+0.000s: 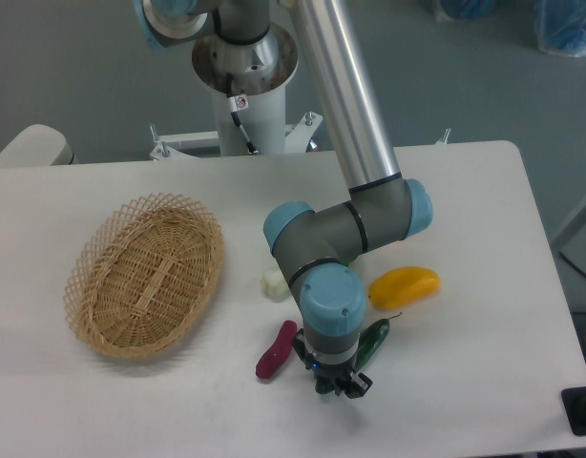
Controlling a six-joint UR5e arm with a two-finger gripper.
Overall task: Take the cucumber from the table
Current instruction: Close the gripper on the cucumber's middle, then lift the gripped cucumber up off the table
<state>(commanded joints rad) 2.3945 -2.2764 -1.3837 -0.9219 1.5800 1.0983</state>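
Observation:
I should pick up the cucumber next, and to do that I need to grab the cucumber's middle [363, 360] with my gripper.
The cucumber [375, 341] is slim and dark green. It lies tilted on the white table [484, 210], right of centre near the front, with its middle hidden behind my wrist. My gripper [339, 385] points down over the cucumber. Its dark fingers stand apart with the cucumber between them. It is close to the tabletop, to the right of the purple vegetable [276, 349].
A yellow pepper [405, 285] lies just behind the cucumber. The white stem of a bok choy [274, 282] shows left of my arm, its leaves hidden. A wicker basket [145, 274] stands at the left. The table's front edge is close to the gripper.

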